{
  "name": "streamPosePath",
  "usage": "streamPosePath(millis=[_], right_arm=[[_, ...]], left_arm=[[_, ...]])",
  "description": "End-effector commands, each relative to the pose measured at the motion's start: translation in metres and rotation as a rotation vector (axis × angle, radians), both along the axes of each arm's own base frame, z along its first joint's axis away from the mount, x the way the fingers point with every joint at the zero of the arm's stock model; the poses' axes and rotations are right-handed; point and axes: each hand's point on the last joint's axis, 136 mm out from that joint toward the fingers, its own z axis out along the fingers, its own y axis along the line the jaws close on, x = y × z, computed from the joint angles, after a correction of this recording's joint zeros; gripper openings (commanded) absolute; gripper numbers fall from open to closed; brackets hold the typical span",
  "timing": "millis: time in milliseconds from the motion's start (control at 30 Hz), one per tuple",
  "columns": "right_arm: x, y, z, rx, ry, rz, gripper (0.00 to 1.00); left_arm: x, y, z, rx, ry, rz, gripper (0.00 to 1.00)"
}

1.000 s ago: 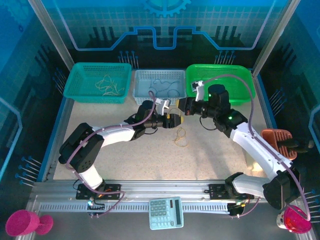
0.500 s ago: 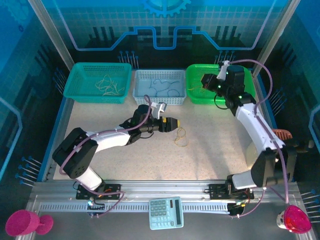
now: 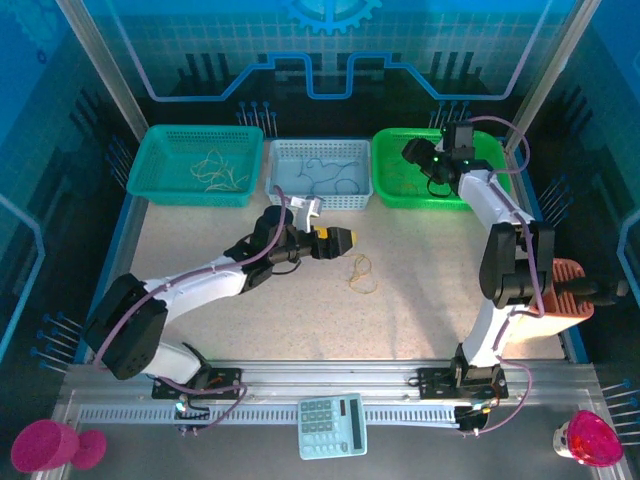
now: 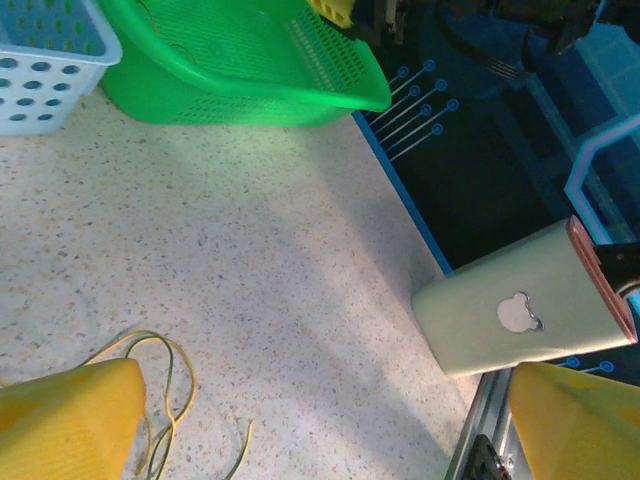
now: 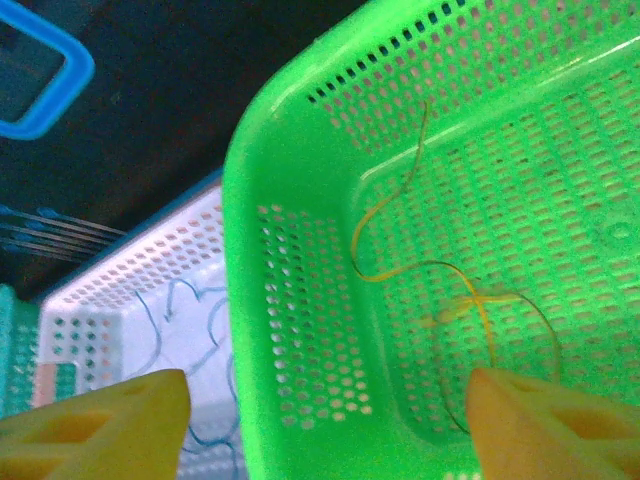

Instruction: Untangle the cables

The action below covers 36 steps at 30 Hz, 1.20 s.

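Note:
I should grab the yellow wire (image 3: pixel 363 257) with my right gripper on the basket side of the tangle. That will let me lift it away from the other wire and put it in the green basket.
Two tangled yellow-and-green wires lie on the speckled table; they are also low on the left in the left wrist view (image 4: pixel 165 400). My left gripper (image 3: pixel 345 240) hovers just left of them, open (image 4: pixel 320 430), nothing between its yellow fingers (image 4: pixel 60 420). My right gripper (image 3: pixel 412 152) hangs over the green basket (image 3: pixel 470 190), open (image 5: pixel 325 425) and empty. An orange-yellow cable (image 5: pixel 450 290) lies loose on the green basket's floor (image 5: pixel 300 250). Blue cables (image 5: pixel 180 320) lie in the white basket (image 3: pixel 285 195), cream ones (image 3: pixel 215 170) in the teal basket (image 3: pixel 160 190).
The three baskets stand in a row along the back of the table. A pale container with an apple logo (image 4: pixel 520 310) stands upright by the right table edge. A pale container (image 3: pixel 560 285) sits at the right. A calculator (image 3: pixel 332 425) and pink cups (image 3: pixel 55 445) sit beyond the front rail.
My right arm swung from the table's middle to above the green basket and opened; the orange cable now lies in the basket. My left gripper opened wider, staying near the yellow-and-green wires.

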Motion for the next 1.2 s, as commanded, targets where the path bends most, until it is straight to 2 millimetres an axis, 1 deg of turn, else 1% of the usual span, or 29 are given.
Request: streamPosePath(millis=[0, 67, 133, 200, 233, 333, 433, 467, 567, 633, 733, 800, 900, 1000, 1167], right_arm=[[-0.004, -0.005, 0.033, -0.026, -0.066, 0.012, 0.77], [-0.012, -0.002, 0.045, -0.027, -0.097, 0.028, 0.76], [-0.024, 0.007, 0.056, -0.032, -0.128, 0.059, 0.75], [-0.041, 0.025, 0.068, -0.047, -0.157, 0.117, 0.74], [-0.049, 0.034, 0.070, -0.055, -0.163, 0.146, 0.73], [-0.082, 0.070, 0.068, -0.093, -0.168, 0.263, 0.72], [-0.116, 0.105, 0.042, -0.147, -0.117, 0.383, 0.70], [-0.128, 0.116, 0.029, -0.160, -0.090, 0.426, 0.70], [-0.160, 0.137, -0.007, -0.198, -0.008, 0.510, 0.68], [-0.177, 0.146, -0.030, -0.225, 0.049, 0.555, 0.65], [-0.198, 0.149, -0.060, -0.293, 0.125, 0.590, 0.62], [-0.207, 0.148, -0.076, -0.330, 0.167, 0.599, 0.60], [-0.216, 0.149, -0.094, -0.334, 0.221, 0.610, 0.57], [-0.218, 0.156, -0.109, -0.311, 0.266, 0.628, 0.55], [-0.215, 0.163, -0.132, -0.286, 0.324, 0.628, 0.51]], left_arm=[[0.000, 0.008, 0.005, 0.019, -0.007, 0.046, 0.97], [0.001, 0.010, 0.005, 0.022, -0.008, 0.056, 0.98], [0.003, 0.012, 0.003, 0.024, -0.001, 0.073, 0.99], [0.006, 0.015, 0.000, 0.028, 0.007, 0.105, 0.99], [0.007, 0.018, -0.001, 0.030, 0.009, 0.121, 0.99], [0.011, 0.028, -0.007, 0.033, 0.024, 0.183, 0.99], [0.016, 0.043, -0.012, 0.029, 0.048, 0.258, 0.99], [0.018, 0.050, -0.014, 0.024, 0.058, 0.284, 0.99], [0.021, 0.072, -0.021, 0.012, 0.091, 0.365, 0.99], [0.022, 0.086, -0.026, 0.003, 0.120, 0.417, 0.99], [0.022, 0.099, -0.031, -0.012, 0.149, 0.446, 0.99], [0.021, 0.101, -0.032, -0.016, 0.155, 0.442, 0.99], [0.021, 0.099, -0.032, -0.018, 0.161, 0.430, 0.99], [0.022, 0.094, -0.035, -0.020, 0.174, 0.413, 0.99], [0.024, 0.088, -0.040, -0.027, 0.197, 0.393, 0.99]])
